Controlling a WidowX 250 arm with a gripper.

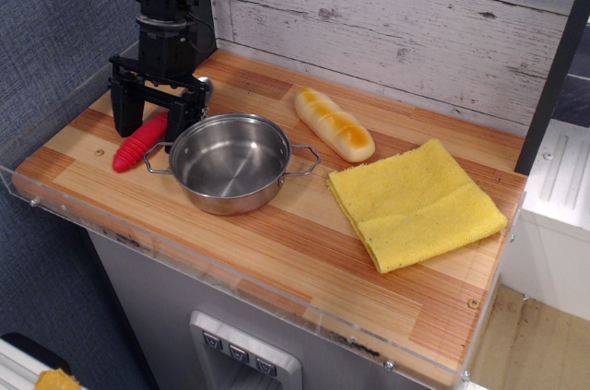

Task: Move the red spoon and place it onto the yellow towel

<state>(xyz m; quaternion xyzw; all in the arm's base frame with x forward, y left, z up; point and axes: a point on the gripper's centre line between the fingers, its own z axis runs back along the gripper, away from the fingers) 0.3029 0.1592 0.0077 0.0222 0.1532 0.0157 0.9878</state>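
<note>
Next, my gripper grabs the red spoon by its ribbed handle to move it onto the yellow towel.
The red spoon lies at the left end of the wooden counter, its ribbed handle slanting toward the front left. Its silver bowl shows only partly behind the gripper. My gripper is low over the upper part of the handle. Its two black fingers are spread apart, one on each side of the spoon, and have not closed on it. The right finger is close to the steel pot's rim. The yellow towel lies folded flat at the right end of the counter, far from the gripper.
A two-handled steel pot stands just right of the spoon, touching or nearly touching it. A yellow-orange bread roll lies behind, between pot and towel. A clear plastic lip runs along the counter's front edge. A wooden wall stands at the back.
</note>
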